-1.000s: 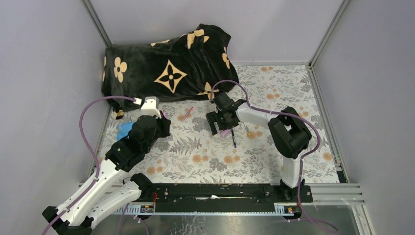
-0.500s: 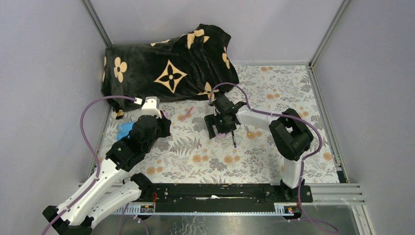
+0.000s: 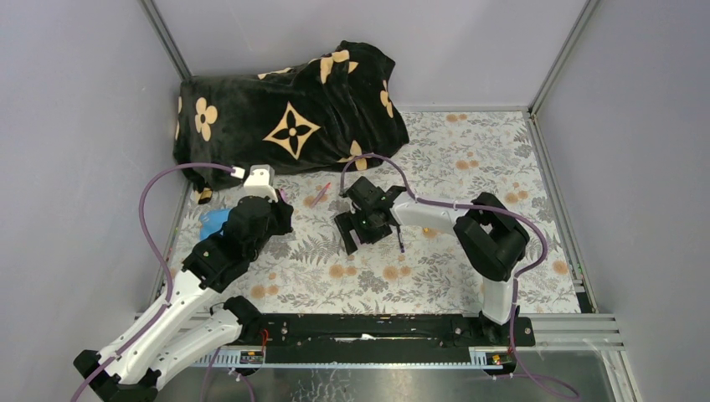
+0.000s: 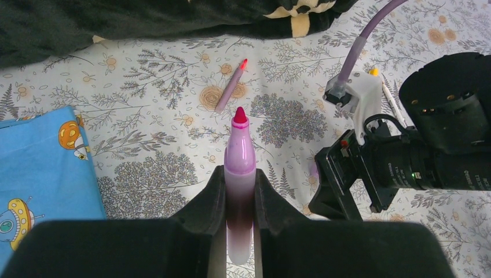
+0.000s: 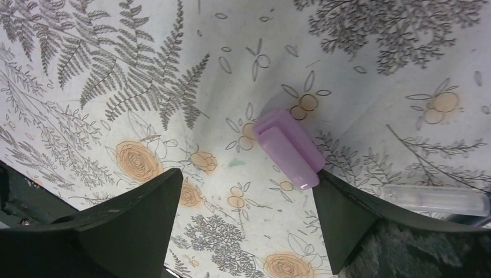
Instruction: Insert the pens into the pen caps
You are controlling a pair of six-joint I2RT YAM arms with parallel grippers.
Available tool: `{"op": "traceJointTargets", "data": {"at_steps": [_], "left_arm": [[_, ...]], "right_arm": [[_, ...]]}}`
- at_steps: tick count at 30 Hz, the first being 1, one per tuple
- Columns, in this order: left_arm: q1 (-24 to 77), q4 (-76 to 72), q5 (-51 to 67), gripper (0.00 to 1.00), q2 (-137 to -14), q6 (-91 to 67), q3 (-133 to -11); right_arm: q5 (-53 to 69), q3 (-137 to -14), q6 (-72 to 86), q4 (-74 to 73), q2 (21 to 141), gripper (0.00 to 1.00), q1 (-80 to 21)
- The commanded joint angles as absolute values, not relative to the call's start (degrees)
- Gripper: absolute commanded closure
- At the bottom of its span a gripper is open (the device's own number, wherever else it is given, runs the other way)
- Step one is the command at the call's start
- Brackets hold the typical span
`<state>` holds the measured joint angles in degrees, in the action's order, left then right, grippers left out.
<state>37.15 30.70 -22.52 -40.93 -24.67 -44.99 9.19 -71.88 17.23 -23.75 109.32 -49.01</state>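
I need to grab the lilac pen cap (image 3: 356, 238) (image 5: 288, 149) across its long sides with my right gripper, so its open end stays free for the pen to go in.
My left gripper (image 4: 239, 174) is shut on a lilac-pink pen (image 4: 239, 156) whose red tip points towards the blanket at the back. It sits at the left in the top view (image 3: 280, 216). My right gripper (image 5: 248, 179) is open and low over the mat, in the middle of the top view (image 3: 356, 233). A lilac pen cap (image 5: 288, 149) lies on the mat between its fingers, touching the right finger (image 5: 347, 220). A second pink pen (image 4: 230, 87) lies loose near the blanket. A dark pen (image 3: 400, 239) lies right of the right gripper. A clear-white pen (image 5: 434, 200) shows beside it.
A black blanket with tan flowers (image 3: 285, 109) fills the back left. A blue cloth (image 4: 40, 168) lies at the left, beside my left arm. A small yellow cap (image 4: 374, 72) lies behind the right gripper. Grey walls close in the floral mat (image 3: 469, 151).
My right gripper has moved left across the mat, away from the dark pen and closer to my left gripper. The left arm and its pen have stayed still.
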Motion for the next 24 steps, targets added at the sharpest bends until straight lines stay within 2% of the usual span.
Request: {"op": "traceJointTargets", "data": {"at_steps": [1, 12, 20, 24], "left_arm": [[37.2, 29.66, -23.7, 1.0, -41.06, -23.73, -45.58], [37.24, 29.62, -23.72, 1.0, -41.34, -23.73, -45.54], [37.23, 29.59, -23.86, 1.0, -41.32, -23.81, -45.53], [37.22, 29.62, -23.82, 1.0, -41.23, -23.73, -45.54]], "right_arm": [[11.41, -71.78, 19.27, -26.68, 109.37, 0.1, -51.32], [10.84, -74.53, 20.21, -27.06, 110.81, 0.11, -54.64], [-3.31, -75.53, 20.79, -30.03, 109.1, 0.11, -54.58], [-5.13, -77.78, 22.43, -29.15, 110.45, 0.11, -54.58]]}}
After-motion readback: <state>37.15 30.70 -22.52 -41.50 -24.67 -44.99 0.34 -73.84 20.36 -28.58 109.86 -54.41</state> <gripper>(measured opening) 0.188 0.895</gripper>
